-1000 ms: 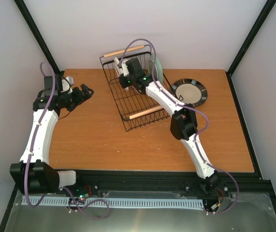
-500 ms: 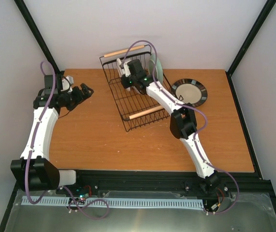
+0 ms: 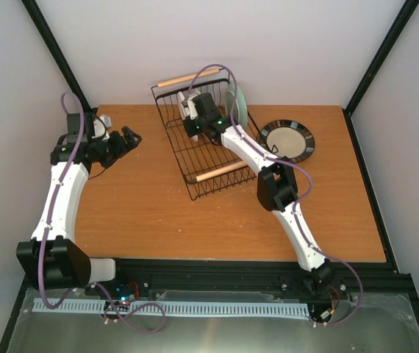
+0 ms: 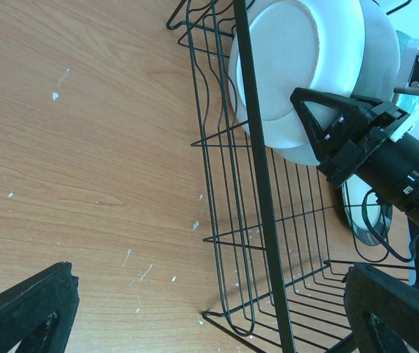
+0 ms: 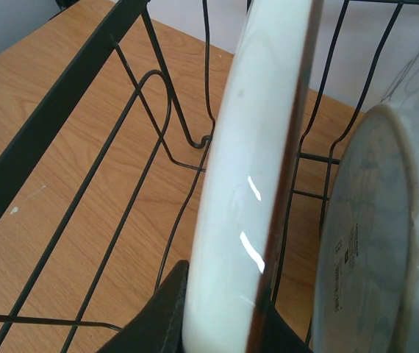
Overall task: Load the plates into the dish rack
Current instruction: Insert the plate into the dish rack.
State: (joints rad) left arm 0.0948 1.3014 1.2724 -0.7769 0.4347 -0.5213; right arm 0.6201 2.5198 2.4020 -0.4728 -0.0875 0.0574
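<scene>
The plate with a dark red rim stands upright among the rack's wires and would rest on edge, so my right gripper needs to let go of it now.
The dish rack [image 3: 203, 151], a black wire basket with wooden handles, stands at the back centre of the table. A mint green plate [image 3: 240, 103] stands on edge along its right side, its underside showing in the right wrist view [image 5: 378, 235]. My right gripper [image 5: 257, 327] is inside the rack, shut on the edge of a plate [image 5: 261, 147] with a white underside and a dark red rim, held upright beside the mint one. That plate shows in the left wrist view [image 4: 290, 66] too. A black-rimmed cream plate [image 3: 287, 141] lies flat to the right of the rack. My left gripper [image 3: 125, 140] hangs open left of the rack, holding nothing.
The rack's wire wall [image 4: 257, 184] stands right in front of my left gripper's fingers [image 4: 26, 312]. Bare wooden table [image 3: 151, 206] lies in front of the rack. Black frame posts [image 3: 55, 51] rise at the back corners, with white walls behind.
The right gripper and its plate have shifted lower inside the rack. The left arm has not moved.
</scene>
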